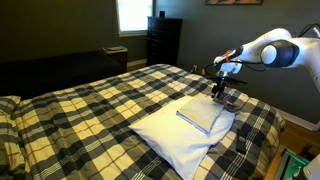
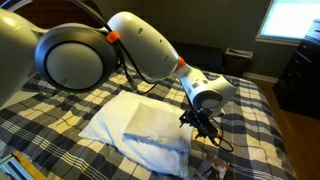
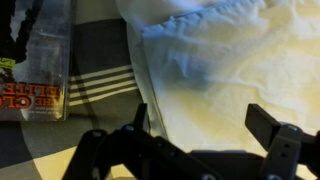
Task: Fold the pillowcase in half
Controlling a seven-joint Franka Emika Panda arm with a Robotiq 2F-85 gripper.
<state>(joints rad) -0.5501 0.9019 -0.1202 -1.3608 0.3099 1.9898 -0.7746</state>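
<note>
The robot's gripper will next grab the pillowcase (image 1: 200, 116) by its edge nearest the plastic package, so the opposite side stays flat for folding it in half.
The pillowcase (image 1: 200, 116) is a small flat white fabric rectangle lying on the large white pillow (image 1: 170, 142) on the plaid bed; both exterior views show it (image 2: 158, 121). My gripper (image 1: 224, 93) hangs just past the pillowcase's edge, at the pillow's end toward the bed side (image 2: 203, 124). In the wrist view white fabric (image 3: 220, 70) fills the space under the gripper (image 3: 203, 125). Its two black fingers are spread wide with nothing between them. In the wrist view the pillowcase ends in a crinkled edge, and the pillow shows beyond it.
A clear plastic package with red lettering (image 3: 40, 60) lies on the plaid cover (image 1: 90, 110) beside the pillow's edge, close to the gripper. The bed's side edge (image 1: 265, 125) is near. A dark dresser (image 1: 163, 40) stands by the far wall.
</note>
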